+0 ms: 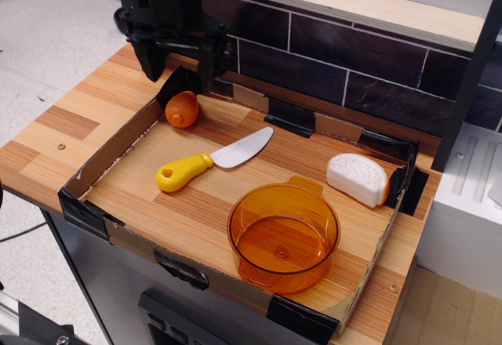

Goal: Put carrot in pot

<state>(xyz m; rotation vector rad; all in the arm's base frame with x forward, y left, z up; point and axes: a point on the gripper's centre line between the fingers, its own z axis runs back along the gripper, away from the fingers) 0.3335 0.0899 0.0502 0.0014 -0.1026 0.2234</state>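
The small orange carrot needs to go in the pot (283, 236), so the robot's gripper should grab it next by its stubby round body (183, 110).
The carrot (181, 108) is a small stubby orange toy lying in the far left corner of the cardboard tray (110, 153). The pot (283, 236) is a round translucent amber pot with tab handles, standing empty at the tray's front right. My black gripper (177, 69) hangs open just above and behind the carrot, not yet astride it, holding nothing.
A toy knife (210, 159) with a yellow handle lies in the tray between carrot and pot. A white wedge-shaped toy (358, 179) sits at the tray's right. A dark tiled back wall (337, 59) rises behind the tray. A white unit (469, 204) stands at the right.
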